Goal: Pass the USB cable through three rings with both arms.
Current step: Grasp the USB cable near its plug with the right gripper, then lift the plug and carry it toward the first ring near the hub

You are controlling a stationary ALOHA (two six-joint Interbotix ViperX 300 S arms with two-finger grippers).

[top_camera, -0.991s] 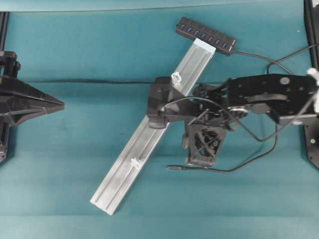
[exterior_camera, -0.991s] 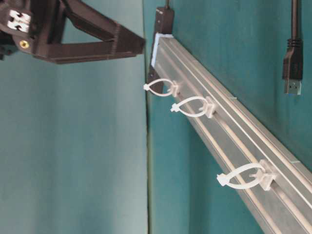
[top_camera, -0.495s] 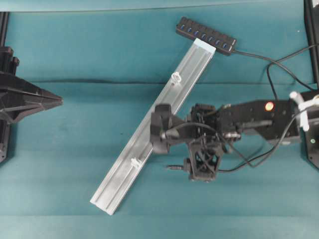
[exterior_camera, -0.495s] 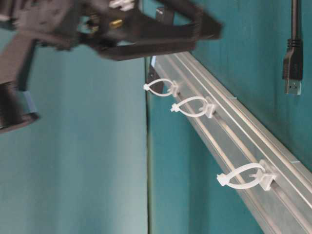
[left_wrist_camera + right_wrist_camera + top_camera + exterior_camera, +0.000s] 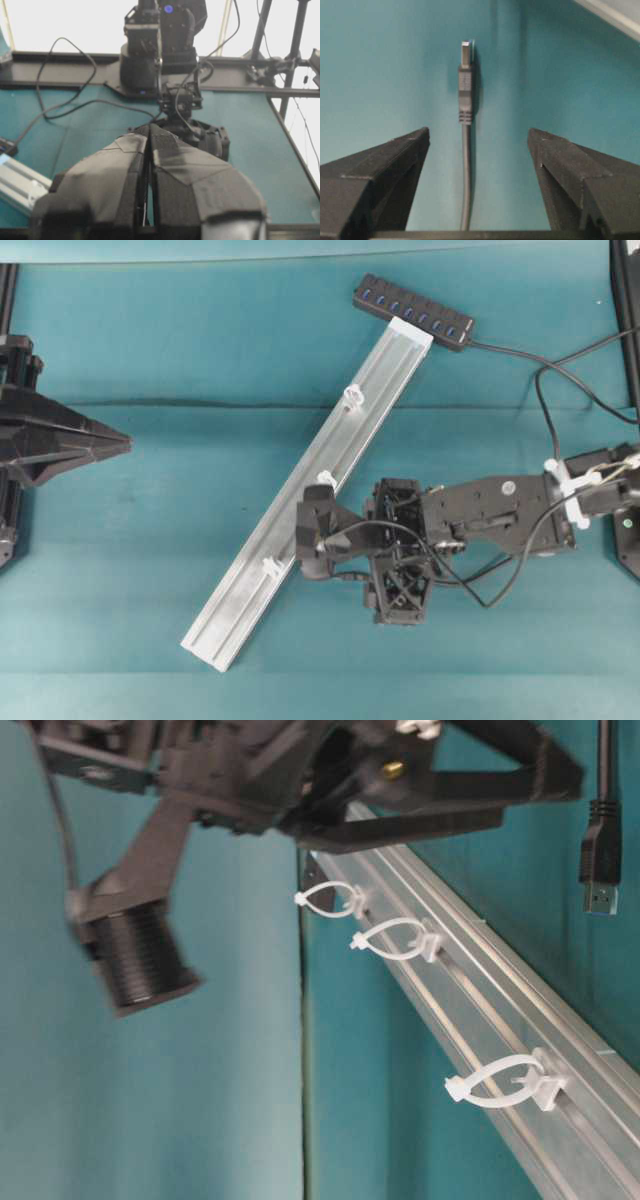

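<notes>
My fingers stop above the cable's cord in the right wrist view, so my right gripper needs to go lower before it closes on the cord.
The USB cable's plug (image 5: 465, 90) lies flat on the teal cloth with its metal tip pointing away. Its cord (image 5: 465, 175) runs back between the fingers of my right gripper (image 5: 477, 140), which is open and straddles it without touching. From overhead the right gripper (image 5: 398, 585) hangs over the cable just right of the rail, and only the plug end (image 5: 346, 577) shows. Three white rings (image 5: 352, 396) (image 5: 326, 478) (image 5: 270, 566) sit along the rail, standing as loops (image 5: 330, 898) (image 5: 395, 938) (image 5: 500, 1085) in the table-level view. My left gripper (image 5: 126, 445) is shut, empty and far to the left.
The silver rail (image 5: 385, 370) runs diagonally from the black hub (image 5: 412, 312) at the back down to the front left. The cable's slack (image 5: 545, 390) loops at the right, near the right arm. The right arm's wrist camera (image 5: 140, 960) hangs low at table level.
My right arm has swung toward the front of the table and come down over the cable's plug end, jaws still open. The left arm has stayed put.
</notes>
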